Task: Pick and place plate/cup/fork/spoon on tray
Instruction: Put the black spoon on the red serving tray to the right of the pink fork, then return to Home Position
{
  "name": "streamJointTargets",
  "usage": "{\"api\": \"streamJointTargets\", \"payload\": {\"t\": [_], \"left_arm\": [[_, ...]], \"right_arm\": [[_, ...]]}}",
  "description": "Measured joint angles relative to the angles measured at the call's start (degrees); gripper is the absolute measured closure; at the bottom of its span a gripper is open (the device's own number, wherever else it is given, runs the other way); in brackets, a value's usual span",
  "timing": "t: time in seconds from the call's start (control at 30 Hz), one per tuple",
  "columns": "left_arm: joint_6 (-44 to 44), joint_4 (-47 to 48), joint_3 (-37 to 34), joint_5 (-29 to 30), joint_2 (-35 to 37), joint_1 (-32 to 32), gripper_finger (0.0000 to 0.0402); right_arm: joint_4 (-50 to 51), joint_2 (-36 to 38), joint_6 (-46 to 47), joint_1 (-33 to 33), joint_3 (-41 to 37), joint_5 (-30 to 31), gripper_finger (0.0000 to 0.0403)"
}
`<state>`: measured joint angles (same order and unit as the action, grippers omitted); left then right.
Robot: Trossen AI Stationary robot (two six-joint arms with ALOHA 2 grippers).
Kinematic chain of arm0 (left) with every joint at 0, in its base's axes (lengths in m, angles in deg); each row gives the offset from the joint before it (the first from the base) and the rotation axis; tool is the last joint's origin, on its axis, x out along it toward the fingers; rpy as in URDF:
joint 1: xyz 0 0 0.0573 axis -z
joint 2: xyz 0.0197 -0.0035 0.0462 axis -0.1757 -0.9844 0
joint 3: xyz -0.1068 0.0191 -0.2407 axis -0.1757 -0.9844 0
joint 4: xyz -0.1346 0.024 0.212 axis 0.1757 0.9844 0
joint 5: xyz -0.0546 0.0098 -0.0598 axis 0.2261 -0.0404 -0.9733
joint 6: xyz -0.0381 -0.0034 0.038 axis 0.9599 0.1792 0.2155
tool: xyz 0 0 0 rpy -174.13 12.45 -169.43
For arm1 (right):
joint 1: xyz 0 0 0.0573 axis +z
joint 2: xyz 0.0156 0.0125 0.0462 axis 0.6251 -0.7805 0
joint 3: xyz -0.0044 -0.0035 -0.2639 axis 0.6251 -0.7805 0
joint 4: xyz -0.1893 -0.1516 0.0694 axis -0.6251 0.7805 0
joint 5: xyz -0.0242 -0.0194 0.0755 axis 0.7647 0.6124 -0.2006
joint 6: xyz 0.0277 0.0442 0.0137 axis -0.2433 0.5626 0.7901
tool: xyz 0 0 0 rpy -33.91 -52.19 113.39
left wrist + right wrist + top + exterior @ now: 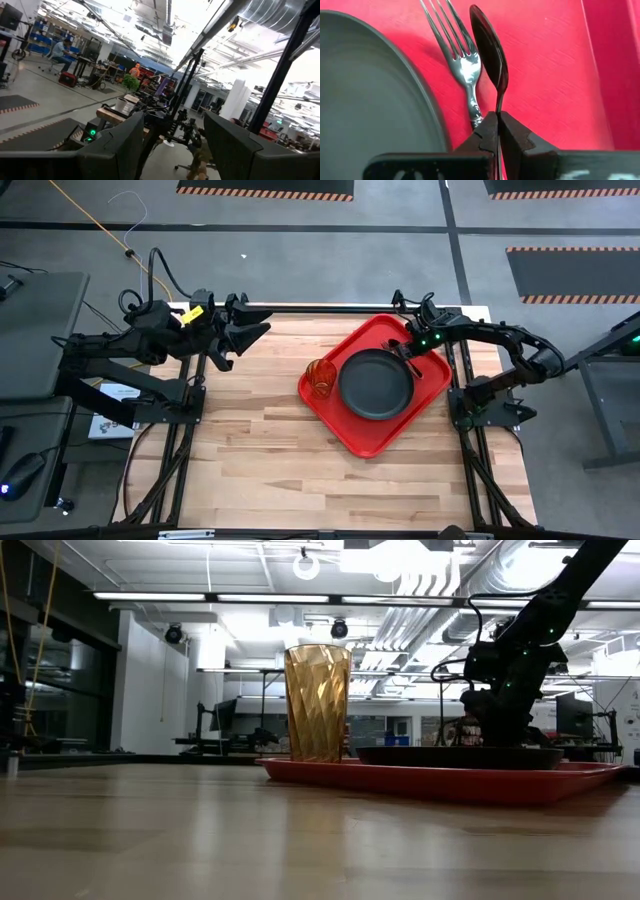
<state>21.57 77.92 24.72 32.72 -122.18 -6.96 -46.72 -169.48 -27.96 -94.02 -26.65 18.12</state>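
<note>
The spoon's bowl sits low over the tray's bottom beside the fork. My right gripper needs to open, as the spoon would rest there.
The red tray lies on the table right of centre. The black plate rests flat on it, and the amber cup stands upright on the tray's left corner; the cup also shows in the low view. The fork lies on the tray beside the plate, only its tines and neck in view. My right gripper is low over the tray's far part, shut on the dark spoon. My left gripper is open and empty at the table's far left edge. My right gripper pinches the spoon's thin handle between its two fingers, just behind the bowl. The fingers lie along the spoon. The bowl sticks out ahead of the fingers, turned on its edge, next to the fork's tines. Whether it touches the tray I cannot tell.
Bare wooden table spreads left of and in front of the tray. The tray's near right part is bare. My left wrist view shows only the room beyond the open fingers.
</note>
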Motion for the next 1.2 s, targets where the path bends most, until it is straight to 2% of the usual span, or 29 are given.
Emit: {"api": "streamJointTargets", "payload": {"t": [0.13, 0.4, 0.5, 0.87, 1.07, 1.2], "left_arm": [[0.13, 0.02, 0.00, 0.00, 0.00, 0.01, 0.0202], [0.17, 0.02, 0.00, 0.00, 0.00, 0.00, 0.0202], [0.13, 0.01, 0.00, 0.00, 0.00, 0.00, 0.0202], [0.05, 0.24, 0.00, 0.00, 0.00, 0.00, 0.0202], [-0.57, 1.62, 0.00, 0.00, -0.02, 0.00, 0.0202], [-1.82, 2.06, 0.00, 0.00, 0.25, 0.00, 0.0202]], "right_arm": [[-0.22, -0.09, 0.89, 0.00, -0.04, 0.49, 0.0390], [-0.68, -0.13, 1.55, 0.00, -0.11, 1.40, 0.0313], [-0.77, -0.11, 1.93, 0.00, -0.11, 1.38, 0.0297], [3.73, 0.91, 1.65, 0.00, 4.41, 6.64, 0.0293], [6.21, 7.18, -0.10, 0.00, 6.51, 8.22, 0.0293], [11.79, 11.74, -1.35, 0.00, 6.51, 9.10, 0.0293]]}}
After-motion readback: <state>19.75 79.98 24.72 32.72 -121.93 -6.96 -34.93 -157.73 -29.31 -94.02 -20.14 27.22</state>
